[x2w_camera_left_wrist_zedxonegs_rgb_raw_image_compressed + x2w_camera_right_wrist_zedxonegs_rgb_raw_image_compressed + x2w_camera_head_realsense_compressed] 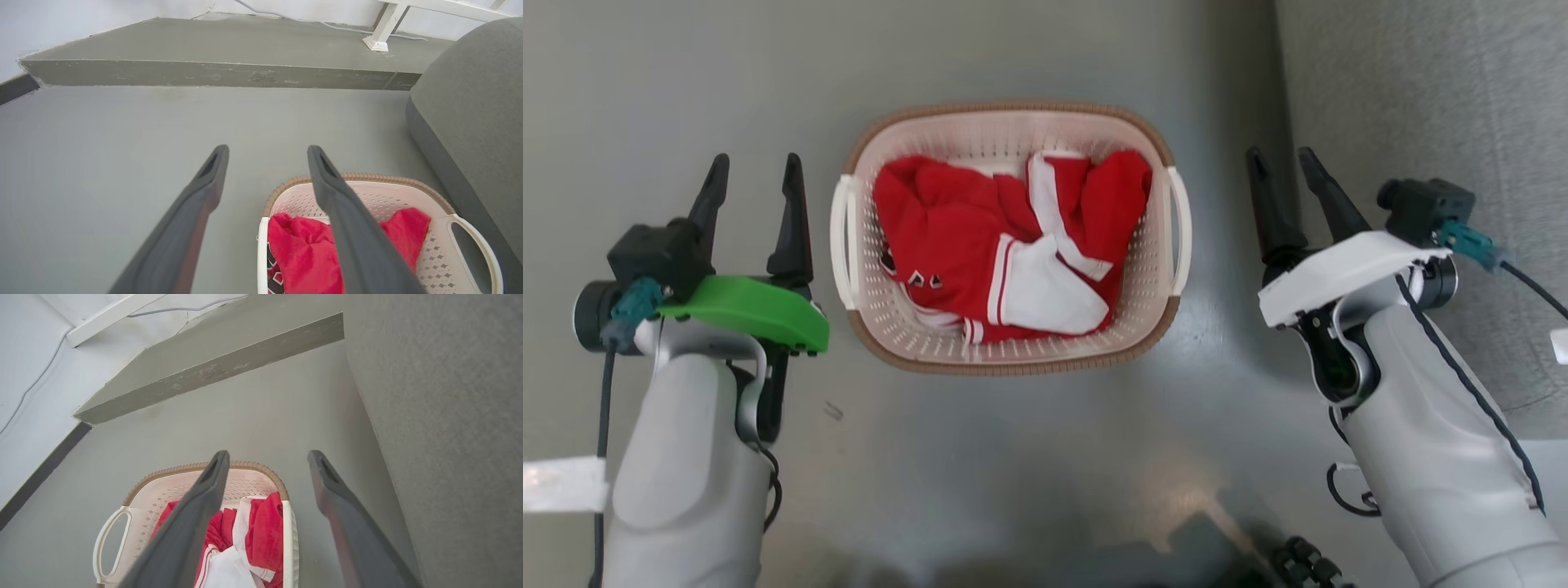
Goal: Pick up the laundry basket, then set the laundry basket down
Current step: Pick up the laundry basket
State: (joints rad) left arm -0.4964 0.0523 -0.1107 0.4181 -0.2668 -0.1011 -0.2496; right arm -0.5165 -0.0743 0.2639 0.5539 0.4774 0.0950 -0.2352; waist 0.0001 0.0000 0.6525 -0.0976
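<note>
My right gripper will next grab the laundry basket by the white handle on its sofa side [1184,231] to keep it level, because loose clothes [1013,250] fill the basket.
The laundry basket [1010,116], cream-white and perforated with a brown rim and white side handles, stands on the grey floor in the middle of the head view. Red and white clothing [1005,245] fills it. My left gripper [756,171] hangs open to the left of the basket, apart from the handle. My right gripper [1284,163] is open to the basket's right, also clear of it. The basket [384,179] lies at the lower right of the left wrist view, under that gripper [267,152]. It [179,473] sits lower left in the right wrist view beside that gripper [267,456].
A grey sofa [1421,82] rises close on the basket's right, also seen as the sofa [474,102]. A raised grey step [212,73] runs along the far side, with a white frame leg [382,32] on it. Open floor [645,82] spreads left of the basket.
</note>
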